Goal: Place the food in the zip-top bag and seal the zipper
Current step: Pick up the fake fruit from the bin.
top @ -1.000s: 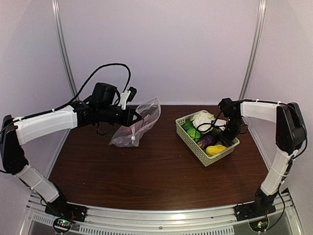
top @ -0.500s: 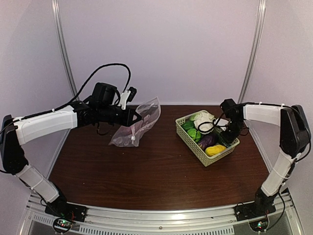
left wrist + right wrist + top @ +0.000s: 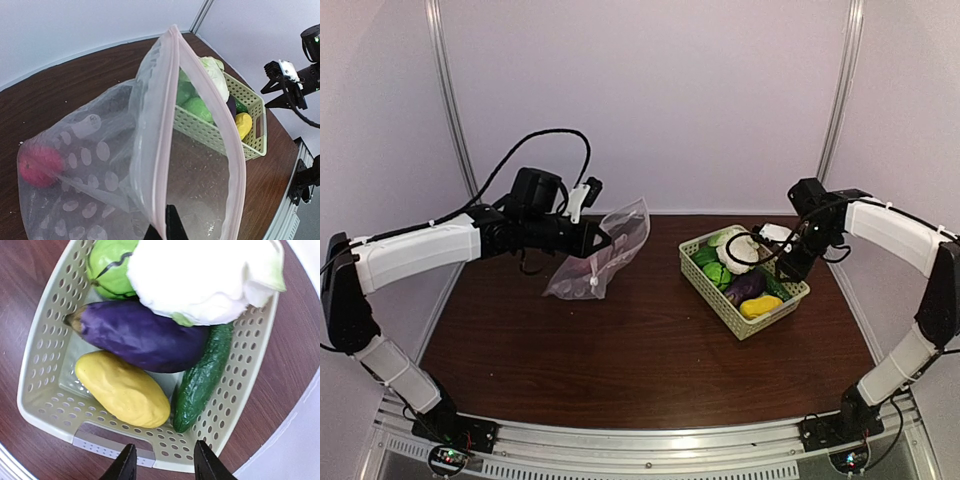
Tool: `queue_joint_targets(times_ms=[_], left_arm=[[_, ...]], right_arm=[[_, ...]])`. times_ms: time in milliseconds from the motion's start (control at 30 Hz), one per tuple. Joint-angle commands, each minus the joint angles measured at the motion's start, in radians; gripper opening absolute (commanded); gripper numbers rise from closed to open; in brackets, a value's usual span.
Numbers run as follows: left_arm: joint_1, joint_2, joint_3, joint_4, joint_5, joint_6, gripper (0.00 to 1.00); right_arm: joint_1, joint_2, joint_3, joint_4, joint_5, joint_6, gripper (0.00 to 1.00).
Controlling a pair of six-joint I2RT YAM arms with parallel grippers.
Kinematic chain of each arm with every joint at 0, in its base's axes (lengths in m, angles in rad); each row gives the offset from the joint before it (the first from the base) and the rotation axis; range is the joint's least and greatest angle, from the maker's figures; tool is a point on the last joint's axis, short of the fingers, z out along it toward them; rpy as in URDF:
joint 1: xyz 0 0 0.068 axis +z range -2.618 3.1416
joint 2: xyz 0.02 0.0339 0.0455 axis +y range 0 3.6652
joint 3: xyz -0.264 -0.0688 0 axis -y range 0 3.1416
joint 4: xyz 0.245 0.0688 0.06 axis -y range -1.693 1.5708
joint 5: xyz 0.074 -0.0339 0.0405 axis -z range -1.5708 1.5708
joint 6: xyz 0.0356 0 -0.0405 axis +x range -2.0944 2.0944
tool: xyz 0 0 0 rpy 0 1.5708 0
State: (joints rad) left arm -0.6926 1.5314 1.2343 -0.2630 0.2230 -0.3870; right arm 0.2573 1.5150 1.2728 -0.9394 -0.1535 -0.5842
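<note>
The robot's right gripper should next grab the yellow piece across its narrow middle (image 3: 761,306) (image 3: 123,389), so that an end of the yellow piece stays free to go into the zip-top bag's opening.
My left gripper (image 3: 601,238) is shut on the mouth edge of the zip-top bag (image 3: 600,255), holding it up off the table. The mouth gapes toward the basket, and the pale zipper (image 3: 165,125) runs up from my left gripper (image 3: 167,227). A red-pink ball (image 3: 40,165) lies inside the bag. My right gripper (image 3: 165,462) hangs open and holds nothing, above the near end of the basket (image 3: 250,350). In the basket lie a white cauliflower (image 3: 200,275), a purple eggplant (image 3: 140,335), a yellow piece (image 3: 122,390), a green cucumber (image 3: 202,377) and a green round piece (image 3: 107,265).
The pale green lattice basket (image 3: 720,305) stands at the right back of the brown table (image 3: 640,350), with my right gripper (image 3: 790,262) over it. White walls and metal posts close in the back and sides. A black cable loops above the left arm (image 3: 420,250).
The right arm's wrist has risen and swung to the right above the basket, taking nothing with it. The left arm and the bag have stayed put.
</note>
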Motion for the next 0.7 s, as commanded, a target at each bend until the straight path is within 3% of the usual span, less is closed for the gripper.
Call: queue_joint_targets(times_ms=[0,133,267,667], left_arm=[[0.007,0.021,0.030,0.002,0.016,0.029,0.00],[0.007,0.028,0.034,-0.004,0.017,0.034,0.00],[0.007,0.032,0.037,-0.012,0.016,0.038,0.00],[0.007,0.031,0.044,-0.023,0.013,0.043,0.00]], right_arm=[[-0.001,0.061,0.036,-0.105,-0.138,-0.267,0.43],[0.006,0.148,0.101,-0.142,-0.140,-0.338,0.51],[0.014,0.217,0.127,-0.141,-0.142,-0.375,0.66],[0.066,0.330,0.062,-0.107,-0.078,-0.427,0.69]])
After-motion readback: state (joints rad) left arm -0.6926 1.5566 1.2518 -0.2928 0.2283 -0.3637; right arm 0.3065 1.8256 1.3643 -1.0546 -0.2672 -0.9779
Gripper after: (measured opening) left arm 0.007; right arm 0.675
